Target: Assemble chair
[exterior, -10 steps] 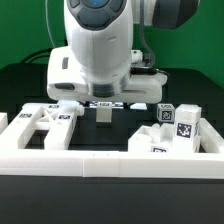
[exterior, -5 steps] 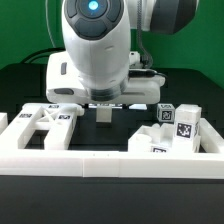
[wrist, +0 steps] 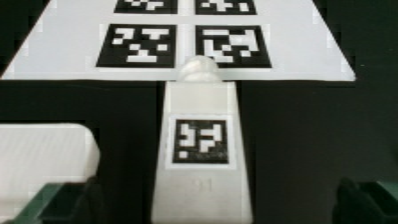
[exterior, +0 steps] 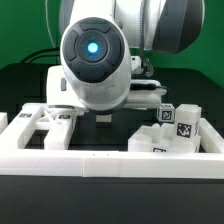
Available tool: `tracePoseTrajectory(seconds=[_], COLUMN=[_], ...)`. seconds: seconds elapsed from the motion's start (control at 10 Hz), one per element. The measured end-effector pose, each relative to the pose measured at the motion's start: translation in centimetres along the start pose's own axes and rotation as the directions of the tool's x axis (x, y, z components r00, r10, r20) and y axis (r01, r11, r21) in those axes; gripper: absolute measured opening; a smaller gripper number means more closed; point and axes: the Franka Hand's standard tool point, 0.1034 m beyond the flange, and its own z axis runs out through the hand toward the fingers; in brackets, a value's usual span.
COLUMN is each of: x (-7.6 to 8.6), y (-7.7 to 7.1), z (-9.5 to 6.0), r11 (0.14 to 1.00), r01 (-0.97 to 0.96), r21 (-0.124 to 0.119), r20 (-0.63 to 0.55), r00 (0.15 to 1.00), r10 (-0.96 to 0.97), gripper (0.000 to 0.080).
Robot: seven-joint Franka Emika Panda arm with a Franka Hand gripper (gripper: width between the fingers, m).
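The leg (wrist: 201, 140) is long and narrow, and its flat sides face each other. My gripper needs to grab the leg next by the end away from its round peg (wrist: 203, 200).
In the wrist view a long white chair leg (wrist: 201, 140) lies on the black table. It carries one marker tag, and its peg end touches the edge of the marker board (wrist: 178, 40). My gripper (wrist: 205, 206) is open right above the leg's near end. One dark finger (wrist: 50, 205) stands on each side of the leg, with a gap to it. In the exterior view the arm's hand (exterior: 95, 55) fills the middle and hides the fingers and most of the leg.
A white part (wrist: 39, 155) lies close beside the leg. In the exterior view a tagged white frame part (exterior: 45, 120) lies at the left. Several tagged white blocks (exterior: 172, 128) lie at the right. A low white wall (exterior: 100, 160) runs along the front.
The arm's hand has tipped forward and down toward the exterior camera. It now looms larger and covers more of the leg than earlier. The parts have not moved.
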Motion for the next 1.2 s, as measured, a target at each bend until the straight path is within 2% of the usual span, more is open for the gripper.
tracePoseTrajectory(seconds=[0.3, 0.6, 0.8, 0.9, 1.1, 1.2], x=[0.5, 0.6, 0.6, 0.6, 0.5, 0.3], y=[0.4, 0.4, 0.4, 0.5, 0.4, 0.4], z=[1.5, 1.5, 1.5, 1.4, 1.0, 0.4], r11=[1.0, 1.0, 1.0, 1.0, 1.0, 1.0], r01=[-0.027, -0.03, -0.03, -0.03, -0.029, -0.028], r21=[0.001, 0.0, 0.001, 0.001, 0.001, 0.002], r20=[0.012, 0.009, 0.008, 0.008, 0.005, -0.002], r00=[1.0, 1.0, 1.0, 1.0, 1.0, 1.0], r10=[0.027, 0.03, 0.03, 0.03, 0.029, 0.028], gripper=[0.0649, 0.0649, 0.0389, 0.0284, 0.0285, 0.0285])
